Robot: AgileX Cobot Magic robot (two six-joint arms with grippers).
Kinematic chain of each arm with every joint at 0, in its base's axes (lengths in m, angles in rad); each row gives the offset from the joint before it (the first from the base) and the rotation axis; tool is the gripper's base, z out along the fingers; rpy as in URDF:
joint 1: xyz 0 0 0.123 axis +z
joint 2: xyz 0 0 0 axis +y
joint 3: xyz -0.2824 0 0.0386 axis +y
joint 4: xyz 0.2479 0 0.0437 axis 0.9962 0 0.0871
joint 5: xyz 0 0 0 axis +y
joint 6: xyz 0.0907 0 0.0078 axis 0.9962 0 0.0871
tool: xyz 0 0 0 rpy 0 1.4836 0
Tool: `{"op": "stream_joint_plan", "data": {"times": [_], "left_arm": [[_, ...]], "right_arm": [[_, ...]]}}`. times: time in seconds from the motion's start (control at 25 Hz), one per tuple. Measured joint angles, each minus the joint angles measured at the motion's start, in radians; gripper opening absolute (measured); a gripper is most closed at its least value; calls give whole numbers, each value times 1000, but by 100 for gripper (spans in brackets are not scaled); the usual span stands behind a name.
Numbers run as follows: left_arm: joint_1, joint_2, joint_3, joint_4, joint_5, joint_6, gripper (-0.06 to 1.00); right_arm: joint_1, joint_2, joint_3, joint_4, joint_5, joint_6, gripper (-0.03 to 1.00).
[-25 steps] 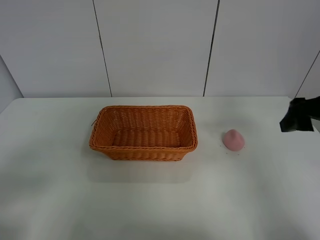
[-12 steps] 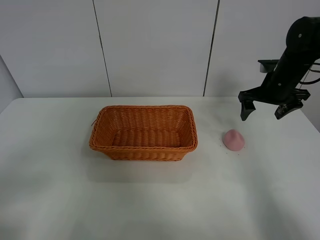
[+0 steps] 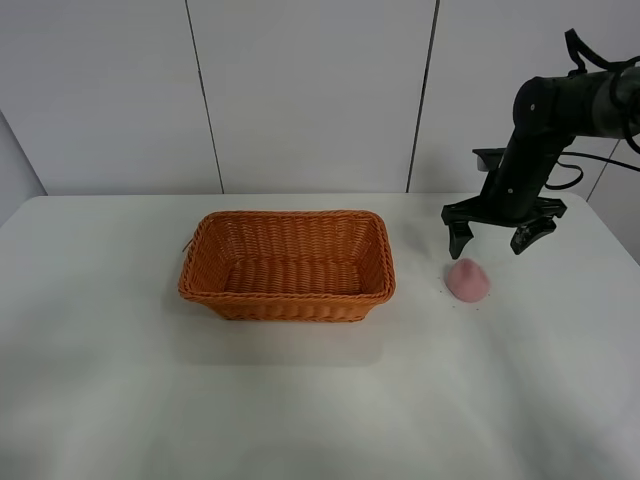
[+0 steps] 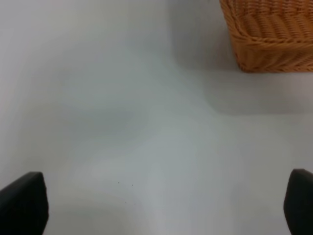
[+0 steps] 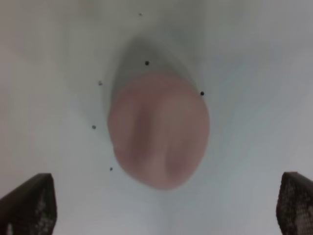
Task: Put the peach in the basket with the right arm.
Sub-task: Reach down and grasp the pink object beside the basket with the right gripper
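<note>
The robot's right gripper needs to grab the pink peach by its round body [image 3: 467, 281] next. The peach should then go in the basket [image 3: 287, 265].
The pink peach [image 3: 467, 279] lies on the white table, to the right of the orange-brown wicker basket [image 3: 287, 265]. My right gripper [image 3: 490, 240] hangs open just above and behind the peach, fingers spread wide and pointing down. In the right wrist view the peach [image 5: 159, 129] fills the middle, with the two fingertips [image 5: 28, 203] at the lower corners on either side of it, not touching. The left gripper [image 4: 156, 205] is open over bare table, and a corner of the basket [image 4: 269, 34] shows in its view. The basket holds nothing.
Small dark specks [image 5: 146, 62] dot the table around the peach. The white table [image 3: 300, 400] extends in front of the basket, and a white panelled wall stands behind. The left arm is outside the exterior view.
The right arm has swung in from the right edge and dropped toward the peach, its open gripper now hanging just over the fruit. Peach and basket have not moved.
</note>
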Motion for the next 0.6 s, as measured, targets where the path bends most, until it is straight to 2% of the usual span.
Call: {"op": "stream_joint_plan", "data": {"times": [0.6], "left_arm": [[0, 0, 0, 0, 0, 0, 99]], "right_arm": [[0, 162, 0, 24, -88, 1, 70]]}}
